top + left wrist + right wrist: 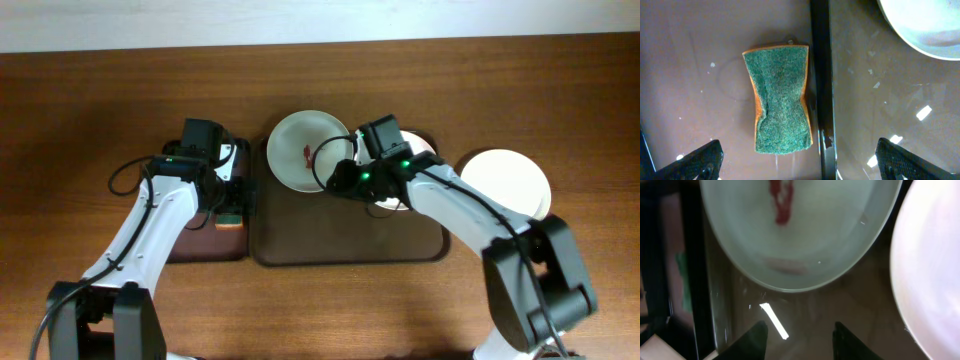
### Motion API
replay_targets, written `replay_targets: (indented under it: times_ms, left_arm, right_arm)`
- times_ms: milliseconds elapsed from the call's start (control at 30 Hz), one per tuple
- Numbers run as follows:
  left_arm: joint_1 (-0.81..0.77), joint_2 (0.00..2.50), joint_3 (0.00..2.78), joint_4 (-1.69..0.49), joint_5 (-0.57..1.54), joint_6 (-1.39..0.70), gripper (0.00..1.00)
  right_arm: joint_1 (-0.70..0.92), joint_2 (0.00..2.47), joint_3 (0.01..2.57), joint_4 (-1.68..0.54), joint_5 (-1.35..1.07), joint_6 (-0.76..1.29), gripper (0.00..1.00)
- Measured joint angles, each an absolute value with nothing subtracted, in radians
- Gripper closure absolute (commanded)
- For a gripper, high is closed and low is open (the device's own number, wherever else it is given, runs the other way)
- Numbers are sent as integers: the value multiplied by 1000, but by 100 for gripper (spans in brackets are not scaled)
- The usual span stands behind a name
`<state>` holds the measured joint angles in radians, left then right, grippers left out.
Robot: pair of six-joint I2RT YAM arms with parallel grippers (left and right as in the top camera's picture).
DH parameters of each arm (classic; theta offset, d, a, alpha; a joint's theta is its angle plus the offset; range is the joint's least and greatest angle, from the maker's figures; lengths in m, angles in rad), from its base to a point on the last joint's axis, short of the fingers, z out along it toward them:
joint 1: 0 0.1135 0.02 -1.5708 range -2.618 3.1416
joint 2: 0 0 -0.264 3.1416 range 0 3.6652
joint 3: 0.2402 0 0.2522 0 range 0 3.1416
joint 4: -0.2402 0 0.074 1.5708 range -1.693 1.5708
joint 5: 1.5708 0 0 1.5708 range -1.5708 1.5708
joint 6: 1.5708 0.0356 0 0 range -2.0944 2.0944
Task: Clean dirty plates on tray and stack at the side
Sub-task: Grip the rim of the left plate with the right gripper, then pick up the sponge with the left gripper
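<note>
I will next use my left gripper to grab the sponge across its narrow middle (782, 99), with the green side on top. The sponge's orange bottom then stays free to wipe the smeared plate.
A white plate with a red sauce smear (295, 150) lies at the back left of the large dark tray (350, 245); in the right wrist view it (805, 235) is just ahead of the fingers. A second white plate (425, 147) on the tray is mostly hidden under my right arm; it (932, 265) shows at the right edge of the right wrist view. A third, clean white plate (510, 180) lies on the bare tabletop to the right. My right gripper (338, 180) (800, 337) is closing but still empty, low over the tray. My left gripper (225, 195) (800, 162) is open above the sponge.
A green and orange sponge (781, 97) (232, 218) lies on the smaller dark tray (690, 75) left of the large tray (880, 100). The two raised rims meet between them (820, 75). The smeared plate's edge (925, 25) shows at the upper right.
</note>
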<state>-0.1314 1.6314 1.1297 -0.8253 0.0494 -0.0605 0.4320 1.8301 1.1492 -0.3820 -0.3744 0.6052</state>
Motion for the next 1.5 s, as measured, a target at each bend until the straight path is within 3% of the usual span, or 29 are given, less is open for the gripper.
replay_targets:
  times_ms: [167, 433, 467, 567, 767, 1033, 1233, 1333, 1500]
  left_arm:
    - [-131, 1631, 1130, -826, 49, -60, 4]
    - [-131, 1631, 1130, -826, 49, -60, 4]
    - [-131, 1631, 1130, -826, 49, -60, 5]
    - [-131, 1631, 1130, -826, 49, -60, 4]
    - [-131, 1631, 1130, -826, 49, -60, 4]
    - [-131, 1631, 1130, -826, 49, -60, 3]
    - [-131, 1631, 1130, -812, 49, -64, 16]
    - [-131, 1631, 1122, -754, 49, -65, 28]
    - [-131, 1631, 1062, -710, 0, -92, 30]
  right_arm:
    - [449, 1915, 1149, -326, -297, 758, 60]
    - [460, 1946, 1149, -282, -251, 815, 61]
    - [464, 1949, 1149, -267, -251, 816, 63]
    - [470, 1956, 1149, -235, -250, 821, 83]
    - [471, 1957, 1150, -331, -252, 833, 96]
    - [467, 1917, 1172, -632, -293, 684, 96]
    - [464, 1895, 1172, -734, -205, 588, 96]
    - [464, 1895, 1172, -735, -199, 570, 96]
    - [464, 1895, 1172, -735, -198, 567, 96]
